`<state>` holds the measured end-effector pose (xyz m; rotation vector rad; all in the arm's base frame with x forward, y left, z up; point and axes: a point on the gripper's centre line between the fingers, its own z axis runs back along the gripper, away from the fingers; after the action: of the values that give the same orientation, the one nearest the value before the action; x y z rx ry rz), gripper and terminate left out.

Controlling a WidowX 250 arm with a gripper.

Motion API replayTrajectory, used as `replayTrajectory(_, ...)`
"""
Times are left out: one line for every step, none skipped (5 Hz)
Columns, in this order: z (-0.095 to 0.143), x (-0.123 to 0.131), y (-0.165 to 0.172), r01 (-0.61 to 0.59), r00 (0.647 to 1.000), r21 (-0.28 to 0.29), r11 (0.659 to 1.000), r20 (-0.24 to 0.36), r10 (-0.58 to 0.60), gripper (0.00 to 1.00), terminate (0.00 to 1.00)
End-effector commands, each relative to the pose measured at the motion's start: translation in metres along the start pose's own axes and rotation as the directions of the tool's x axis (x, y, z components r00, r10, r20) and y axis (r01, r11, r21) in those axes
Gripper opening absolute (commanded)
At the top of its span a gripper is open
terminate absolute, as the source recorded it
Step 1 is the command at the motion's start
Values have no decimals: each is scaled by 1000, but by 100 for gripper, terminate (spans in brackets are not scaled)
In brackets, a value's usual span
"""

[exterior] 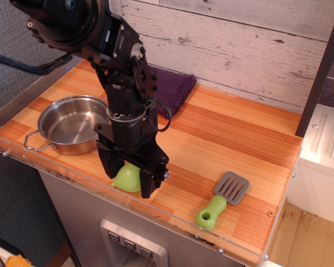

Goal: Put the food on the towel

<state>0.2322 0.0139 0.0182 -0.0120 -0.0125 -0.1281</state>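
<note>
The light-green plastic pear needs to go on the purple towel [174, 89]. My gripper should grab the pear by its rounded body [128, 178] next.
The food, a light-green pear-like fruit [127, 178], lies on the wooden counter near the front edge. My black gripper [128, 182] is down over it, its two fingers [147, 184] standing one on each side of the fruit with the jaws still wide apart. The arm hides the top of the fruit. The towel, a dark purple fuzzy cloth [175, 86], lies at the back against the plank wall, partly hidden behind the arm.
A steel pot [67, 123] with a wire handle stands at the left, close beside the gripper. A green-handled spatula with a grey slotted head [221, 201] lies at the front right. A clear plastic lip [172, 219] runs along the counter's front edge.
</note>
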Motion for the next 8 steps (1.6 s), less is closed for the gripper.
replayTrajectory(1,4,9,-12,1000,17,1000,8,12,0,0)
replayTrajectory(8,12,11,-20,1000,10,1000,11,20,0,0)
replayTrajectory(46,49,20,-47,994,-12,999,95,48,0,0)
replayTrajectory(71,87,35,-81,984,12,997,162,78,0,0)
replayTrajectory(68,118,53,-121,981,40,992,160,114,0,0)
replayTrajectory(53,137,62,-139,983,62,988,127,130,0,0)
replayTrajectory(45,147,67,-144,984,79,986,113,134,0,0)
replayTrajectory(42,150,70,-145,985,88,986,103,135,0,0)
